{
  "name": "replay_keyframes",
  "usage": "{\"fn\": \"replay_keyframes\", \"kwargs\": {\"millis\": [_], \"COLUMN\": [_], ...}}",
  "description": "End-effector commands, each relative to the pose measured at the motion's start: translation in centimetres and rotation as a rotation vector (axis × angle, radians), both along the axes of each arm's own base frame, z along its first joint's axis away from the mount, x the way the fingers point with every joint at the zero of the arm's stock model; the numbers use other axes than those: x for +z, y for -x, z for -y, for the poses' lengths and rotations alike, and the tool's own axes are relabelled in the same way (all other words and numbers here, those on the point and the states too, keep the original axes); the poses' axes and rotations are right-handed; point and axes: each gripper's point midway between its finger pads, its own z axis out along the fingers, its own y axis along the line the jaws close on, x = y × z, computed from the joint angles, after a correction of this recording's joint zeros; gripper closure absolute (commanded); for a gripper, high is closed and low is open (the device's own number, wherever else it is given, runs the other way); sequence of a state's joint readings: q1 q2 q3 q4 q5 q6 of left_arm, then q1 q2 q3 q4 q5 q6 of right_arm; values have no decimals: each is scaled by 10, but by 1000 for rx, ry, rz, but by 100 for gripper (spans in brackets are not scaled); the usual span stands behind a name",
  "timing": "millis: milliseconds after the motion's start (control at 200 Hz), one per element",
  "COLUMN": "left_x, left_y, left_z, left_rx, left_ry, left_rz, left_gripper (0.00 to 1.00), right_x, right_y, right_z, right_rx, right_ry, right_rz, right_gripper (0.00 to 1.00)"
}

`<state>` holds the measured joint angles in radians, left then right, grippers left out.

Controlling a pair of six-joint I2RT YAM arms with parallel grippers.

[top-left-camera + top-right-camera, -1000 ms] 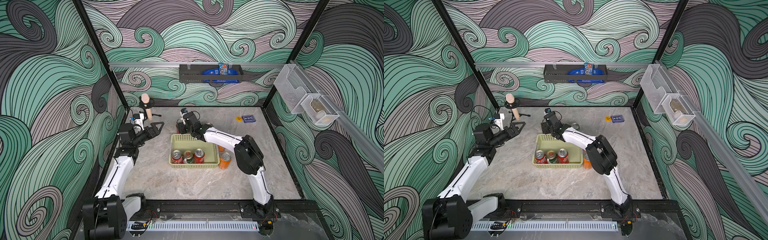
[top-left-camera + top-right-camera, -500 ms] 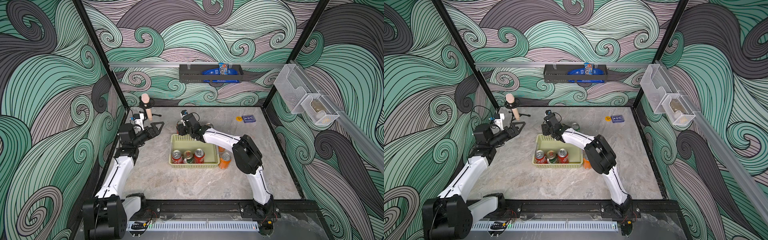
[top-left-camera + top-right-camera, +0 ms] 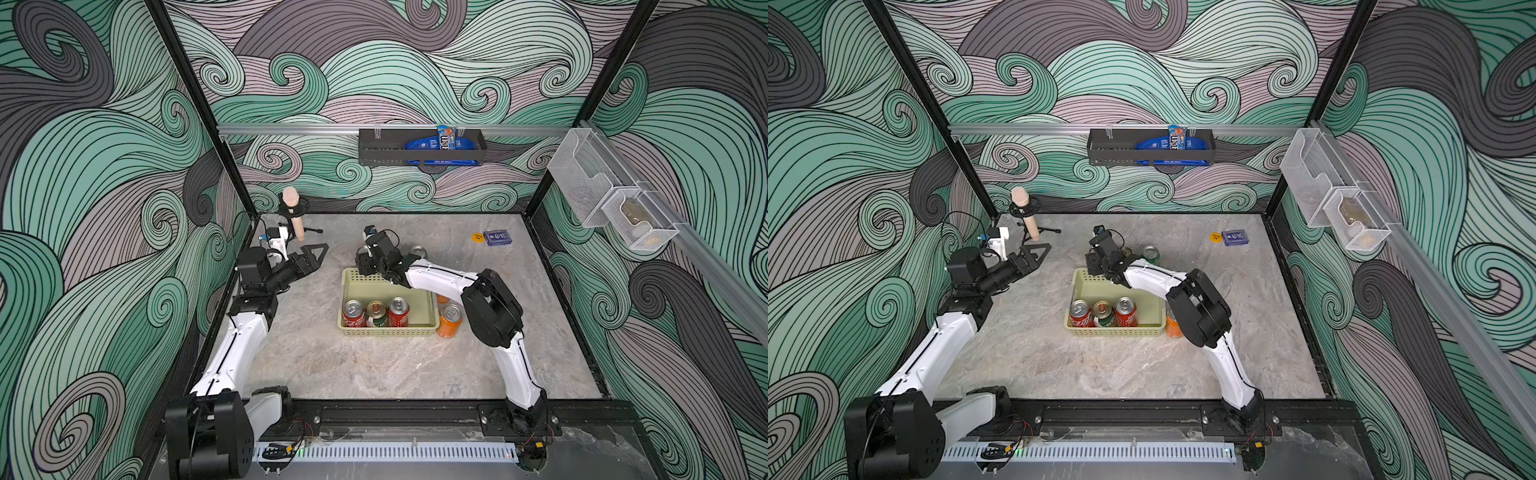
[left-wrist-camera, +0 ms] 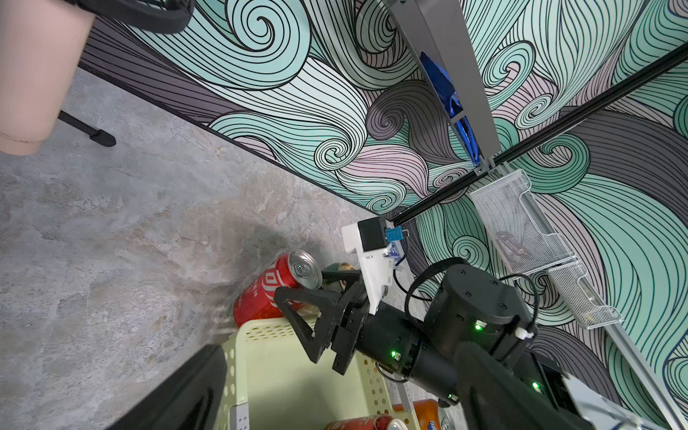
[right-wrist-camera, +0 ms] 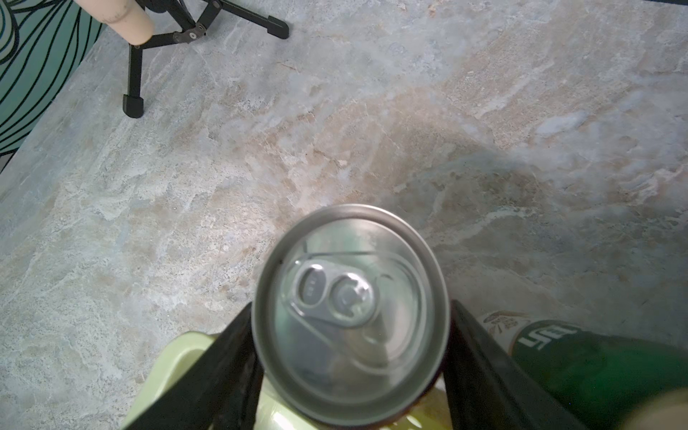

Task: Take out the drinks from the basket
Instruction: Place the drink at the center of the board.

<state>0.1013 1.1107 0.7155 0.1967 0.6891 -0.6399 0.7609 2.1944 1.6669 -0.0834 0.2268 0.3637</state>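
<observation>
The bottom of the red can is at the table past the basket's far rim, so the can would stay standing. It is time for my right gripper to open.
The pale yellow-green basket (image 3: 388, 332) sits mid-table. Two red cans (image 3: 353, 313) (image 3: 398, 311) and a dark green-and-white can (image 3: 377, 314) stand along its near side. My right gripper (image 3: 365, 266) is over the basket's far left corner, shut on a tilted red can (image 4: 268, 294); that can's silver top (image 5: 350, 309) fills the right wrist view. Outside the basket, an orange can (image 3: 450, 321) stands just to its right and a green can (image 3: 417, 252) behind. My left gripper (image 3: 313, 251) hovers open and empty left of the basket.
A peach cylinder on a black tripod stand (image 3: 294, 212) is at the back left. A blue card box (image 3: 498, 237) and an orange disc (image 3: 477, 237) lie at the back right. A black rack (image 3: 419, 145) and white mesh bins (image 3: 615, 203) hang on the walls.
My right gripper with the red can has lowered slightly. The left arm has not moved.
</observation>
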Motion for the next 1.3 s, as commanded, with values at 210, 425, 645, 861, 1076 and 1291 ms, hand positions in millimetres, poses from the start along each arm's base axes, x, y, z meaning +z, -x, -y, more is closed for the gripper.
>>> {"fn": "replay_keyframes", "kwargs": {"millis": [210,425,645,861,1076,1291], "left_x": [5,4,3,2,1,-1], "left_y": [2,2,1,1,0,-1], "left_z": [4,4,3,0,-2,-3], "left_rx": [-18,-18,-10,5,17,25], "left_ry": [3,1,-5,-21,-31,-41], "left_rz": [26,24,20,22,20,16], "left_gripper": [1,1,1,1,1,1], "right_x": [31,36,52,78,122,171], "right_y": [2,4,6,9,21,43], "right_z": [-16,-13,-11,-3,5,21], "right_rx": [26,15,8,-8,9,30], "right_ry": [-102,-103,-127,-138,-181,-240], "right_rz": [46,52,66,107,162,217], "right_gripper": [27,18,14,6,3,2]}}
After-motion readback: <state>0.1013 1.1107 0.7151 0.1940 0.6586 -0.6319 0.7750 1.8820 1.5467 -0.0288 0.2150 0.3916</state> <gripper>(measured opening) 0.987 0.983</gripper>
